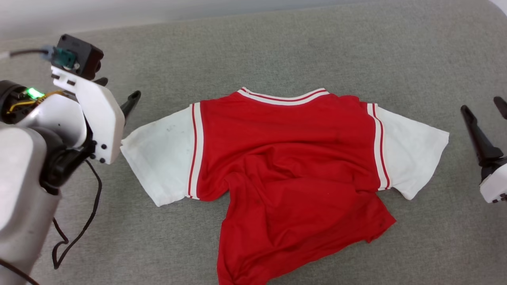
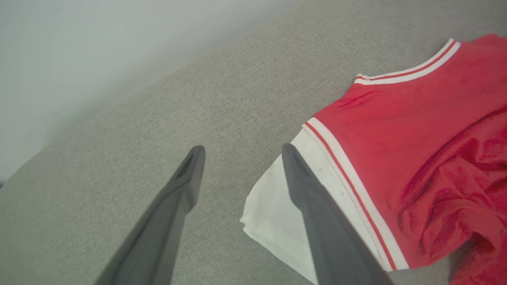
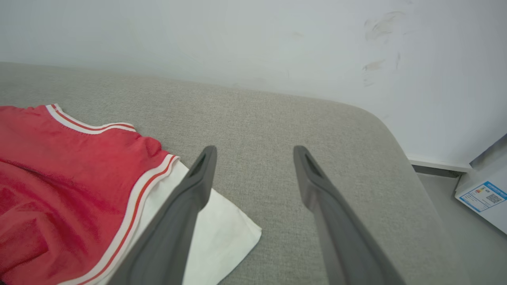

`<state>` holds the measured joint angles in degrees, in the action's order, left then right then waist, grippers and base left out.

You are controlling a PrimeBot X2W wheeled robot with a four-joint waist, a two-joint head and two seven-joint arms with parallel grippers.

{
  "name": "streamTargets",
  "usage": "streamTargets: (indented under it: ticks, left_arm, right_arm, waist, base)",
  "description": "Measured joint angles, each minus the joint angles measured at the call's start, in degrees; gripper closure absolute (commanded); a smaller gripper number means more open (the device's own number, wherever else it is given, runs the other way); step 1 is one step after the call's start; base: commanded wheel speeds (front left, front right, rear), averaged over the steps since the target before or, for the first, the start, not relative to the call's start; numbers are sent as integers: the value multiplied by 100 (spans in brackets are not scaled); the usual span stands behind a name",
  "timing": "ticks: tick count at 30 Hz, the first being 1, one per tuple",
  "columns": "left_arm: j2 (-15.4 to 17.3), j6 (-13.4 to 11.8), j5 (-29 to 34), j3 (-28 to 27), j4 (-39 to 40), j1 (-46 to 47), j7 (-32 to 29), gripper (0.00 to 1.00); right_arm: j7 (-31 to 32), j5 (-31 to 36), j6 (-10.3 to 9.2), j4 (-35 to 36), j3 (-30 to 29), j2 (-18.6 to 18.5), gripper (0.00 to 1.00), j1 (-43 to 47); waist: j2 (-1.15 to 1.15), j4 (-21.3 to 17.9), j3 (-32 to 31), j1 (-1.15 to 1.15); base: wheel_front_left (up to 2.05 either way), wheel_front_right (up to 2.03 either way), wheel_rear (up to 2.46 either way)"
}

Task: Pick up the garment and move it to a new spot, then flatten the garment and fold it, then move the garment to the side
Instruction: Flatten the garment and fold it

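The white sleeve is lying flat except for a small pucker in its hem (image 1: 122,146), so my left gripper next needs to pick up the sleeve by its shoulder-side hem corner (image 1: 124,143).
The garment (image 1: 293,158) lies spread on a grey fabric surface (image 1: 277,55), plain red side up, collar towards the far side and both white sleeves out. Its lower body is wrinkled and skewed to the near right. My left gripper (image 1: 119,89) hovers open just left of the left sleeve. In the left wrist view the left gripper (image 2: 242,148) holds nothing, and one finger crosses in front of the garment's (image 2: 396,130) sleeve. My right gripper (image 1: 481,103) stands open just right of the right sleeve. In the right wrist view the right gripper (image 3: 255,148) is empty beside the garment (image 3: 71,166).
A pale wall (image 3: 237,39) runs along the far edge of the surface, whose rounded corner (image 3: 380,122) drops to the floor on the right. A labelled white box (image 3: 483,194) stands there. A black cable (image 1: 79,221) loops beside my left arm.
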<state>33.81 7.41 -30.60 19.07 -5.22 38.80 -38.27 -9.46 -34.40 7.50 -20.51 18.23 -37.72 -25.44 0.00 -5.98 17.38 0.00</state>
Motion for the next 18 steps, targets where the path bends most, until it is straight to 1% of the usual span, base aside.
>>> streamTargets:
  ticks: [4,7,11,13,18]
  left_arm:
    - [389,0,-553,408,-140,334,-928,0]
    - [514,0,-1009,611,-355,526,-1572,0]
    - [614,0,-1291,851,-703,709,-2250,0]
    - [701,0,-1241,1028,-805,779,-2402,0]
    - [691,0,-1301,1277,-1093,871,-2523,0]
  right_arm:
    - [252,275,0,370,-319,221,0,211]
    - [411,438,1,642,-488,376,0,294]
    - [590,543,0,912,-627,510,0,335]
    - [644,587,1,1005,-657,568,0,339]
    - [710,646,0,1123,-672,667,0,336]
  waist:
    - [0,-77,149,0]
    - [0,-133,274,0]
    - [0,-215,457,0]
    - [0,-262,545,0]
    - [0,-369,729,0]
  base:
    - [0,0,0]
    - [0,0,0]
    - [0,0,0]
    - [0,0,0]
    - [0,0,0]
